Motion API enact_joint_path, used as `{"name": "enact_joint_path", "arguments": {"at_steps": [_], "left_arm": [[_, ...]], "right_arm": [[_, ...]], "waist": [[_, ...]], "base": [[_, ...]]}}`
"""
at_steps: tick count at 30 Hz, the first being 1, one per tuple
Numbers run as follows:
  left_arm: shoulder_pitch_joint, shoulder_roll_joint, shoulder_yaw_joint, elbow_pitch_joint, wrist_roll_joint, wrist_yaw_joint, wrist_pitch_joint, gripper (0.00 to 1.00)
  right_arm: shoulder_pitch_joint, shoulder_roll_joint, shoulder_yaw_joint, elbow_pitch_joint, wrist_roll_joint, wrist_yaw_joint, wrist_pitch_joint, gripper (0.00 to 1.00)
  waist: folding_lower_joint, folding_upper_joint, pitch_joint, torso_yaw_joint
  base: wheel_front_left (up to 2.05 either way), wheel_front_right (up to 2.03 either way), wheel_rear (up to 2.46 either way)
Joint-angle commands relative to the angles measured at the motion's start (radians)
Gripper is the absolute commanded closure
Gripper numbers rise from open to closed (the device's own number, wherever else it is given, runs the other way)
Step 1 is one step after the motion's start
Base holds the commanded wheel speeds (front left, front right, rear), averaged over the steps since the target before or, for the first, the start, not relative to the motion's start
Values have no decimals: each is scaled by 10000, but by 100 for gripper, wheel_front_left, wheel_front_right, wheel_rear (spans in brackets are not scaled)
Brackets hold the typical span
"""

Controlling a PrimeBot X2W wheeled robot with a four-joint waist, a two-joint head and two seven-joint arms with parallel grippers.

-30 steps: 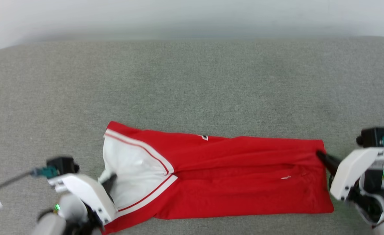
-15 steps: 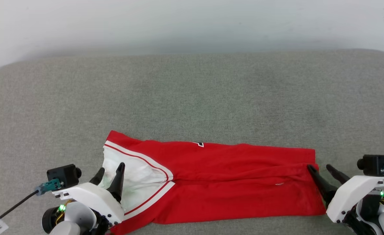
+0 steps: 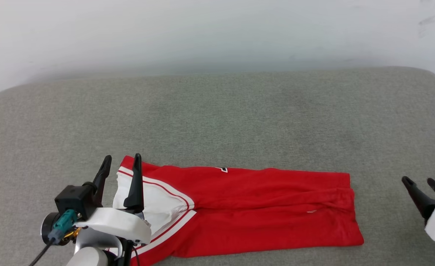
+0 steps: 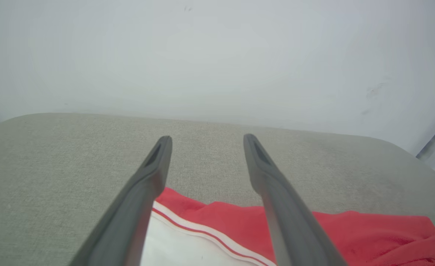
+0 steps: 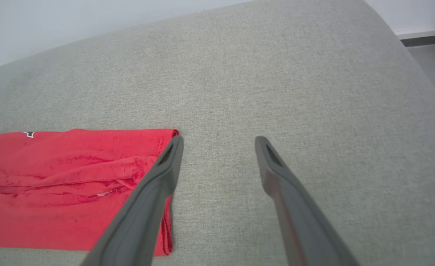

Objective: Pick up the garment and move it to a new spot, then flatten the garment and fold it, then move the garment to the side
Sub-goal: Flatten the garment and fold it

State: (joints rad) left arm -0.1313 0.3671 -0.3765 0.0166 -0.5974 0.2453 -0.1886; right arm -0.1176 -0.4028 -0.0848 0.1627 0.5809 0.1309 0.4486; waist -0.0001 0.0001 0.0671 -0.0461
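Note:
I should next use my right gripper to grab the red cloth at the garment's hem end (image 3: 344, 208) (image 5: 151, 162), so the long piece of cloth can be folded over toward the garment's sleeves.
The garment (image 3: 254, 210) lies folded into a long red strip near the front of the grey cushion, its white sleeve with striped trim (image 3: 158, 207) at the left end. A scrap of the chest lettering (image 3: 221, 169) peeks out at the far edge. My left gripper (image 3: 122, 164) is open, raised over the sleeve end and holding nothing; its wrist view shows the red cloth (image 4: 350, 232) below the fingers. My right gripper (image 3: 420, 181) is open, off the garment's right end; its wrist view has the red hem (image 5: 73, 184) to the left of the fingers.
The grey fabric surface (image 3: 217, 118) stretches wide behind and to both sides of the garment. A pale wall (image 3: 217, 33) rises behind it. The surface's rounded right edge and a strip of floor (image 5: 431, 59) appear in the right wrist view.
Both grippers let go of the garment's ends and drew back: the left rose over the sleeve, the right moved away to the right. The head camera tilted up.

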Motion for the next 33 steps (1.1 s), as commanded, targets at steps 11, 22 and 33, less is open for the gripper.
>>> {"name": "enact_joint_path", "arguments": {"at_steps": [11,22,33], "left_arm": [[99,27,-408,-1162,893,342,-337,0],[-389,-239,-795,-1284,1004,173,-377,0],[-185,-113,-836,-1003,1009,227,-344,0]], "right_arm": [[157,625,-428,50,-152,-4,2043,0],[-339,1405,575,1972,314,-1,2976,56],[-1069,576,1008,1461,295,-4,2500,100]], "waist": [[1,-1,472,1045],[1,-1,1209,1680],[1,-1,618,1310]], "base": [[0,0,0],[0,0,0],[0,0,0]]}}
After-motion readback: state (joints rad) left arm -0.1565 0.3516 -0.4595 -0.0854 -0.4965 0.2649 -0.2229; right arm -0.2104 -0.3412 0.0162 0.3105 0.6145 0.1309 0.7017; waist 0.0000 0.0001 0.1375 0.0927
